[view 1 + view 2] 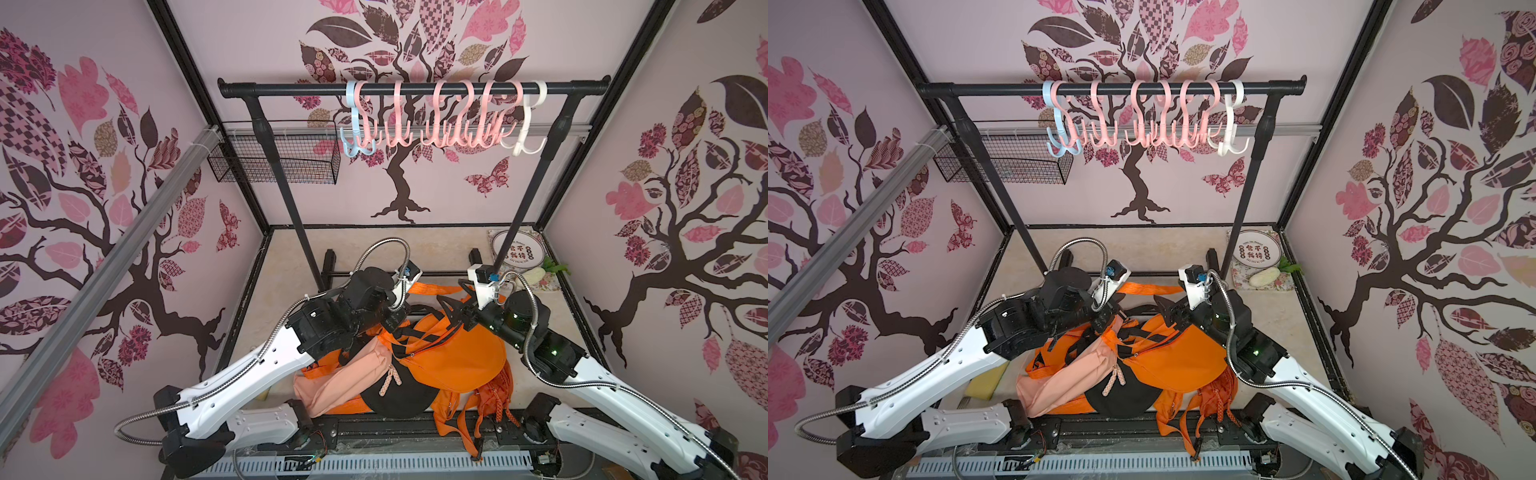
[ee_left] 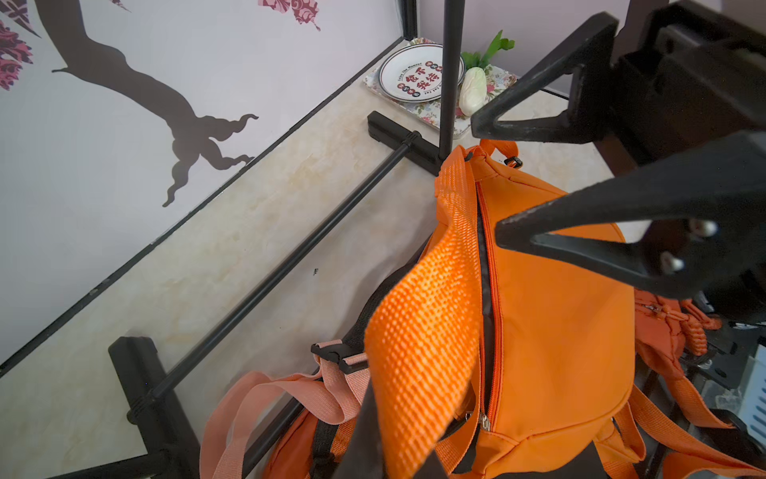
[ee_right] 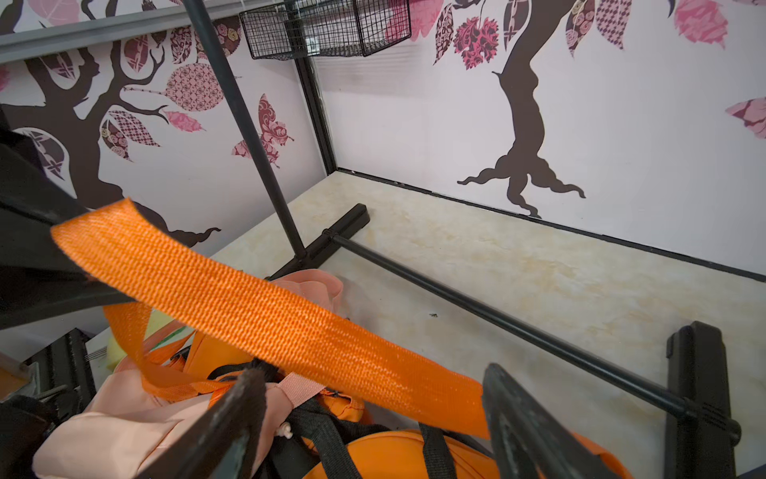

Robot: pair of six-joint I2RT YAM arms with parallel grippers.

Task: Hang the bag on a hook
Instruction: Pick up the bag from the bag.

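My right gripper grabs the orange strap (image 1: 432,287) next, apart from my left gripper's hold, so a free span stays between to loop over a hook.
The orange bag (image 1: 453,357) (image 1: 1175,353) (image 2: 559,315) lies at the front of the floor on a heap of other bags. Its wide orange strap (image 1: 432,287) (image 2: 427,331) (image 3: 265,315) is lifted off it. My left gripper (image 1: 409,289) (image 2: 398,460) is shut on one end of that strap. My right gripper (image 1: 449,309) (image 2: 489,178) (image 3: 371,377) stands open, with the strap running just beyond its fingertips (image 3: 244,398). Pink, blue and white hooks (image 1: 449,120) (image 1: 1150,120) hang on the black rail (image 1: 411,88) high above both grippers.
The rack's posts and base bar (image 2: 290,265) (image 3: 518,331) stand just behind the bags. A peach bag (image 1: 349,382) and another orange bag (image 1: 478,411) lie beside the task bag. A wire basket (image 1: 274,160) hangs back left; a plate (image 1: 519,249) sits back right.
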